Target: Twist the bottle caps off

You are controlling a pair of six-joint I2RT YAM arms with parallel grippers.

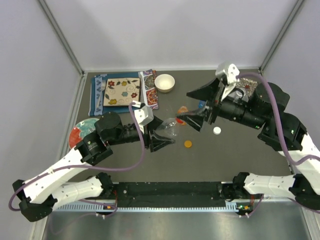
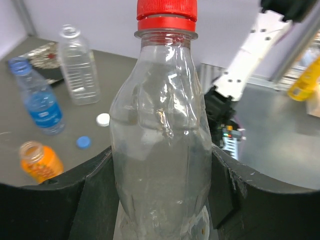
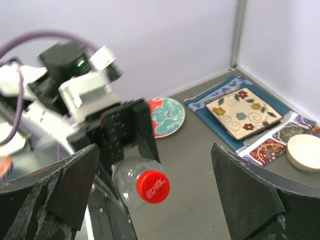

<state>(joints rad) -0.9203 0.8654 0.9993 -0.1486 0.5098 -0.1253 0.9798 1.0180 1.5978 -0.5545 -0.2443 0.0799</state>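
The right gripper grabs the red cap's opposite sides end-on next, to unscrew the cap.
My left gripper (image 2: pixel 160 170) is shut on the body of a slim clear bottle (image 2: pixel 160 125), which wears a red cap (image 2: pixel 166 12). In the right wrist view that red cap (image 3: pixel 153 186) points at the camera, between the wide-apart fingers of my right gripper (image 3: pixel 152 192), and neither finger touches it. Seen from above, the right gripper (image 1: pixel 197 107) is open around the bottle's top end (image 1: pixel 172 127). Farther off on the table stand a wide clear bottle (image 2: pixel 79 65), a blue-tinted bottle (image 2: pixel 40 102) and a short orange bottle (image 2: pixel 40 161), both clear and orange uncapped. Loose white (image 1: pixel 217 130), orange (image 1: pixel 188 144) and blue (image 2: pixel 83 142) caps lie on the table.
A white bowl (image 1: pixel 164 82) and a patterned square plate on a blue mat (image 1: pixel 122 91) sit at the back left. A red and teal plate (image 1: pixel 80 131) lies at the left, partly under my left arm. Grey walls close in the table.
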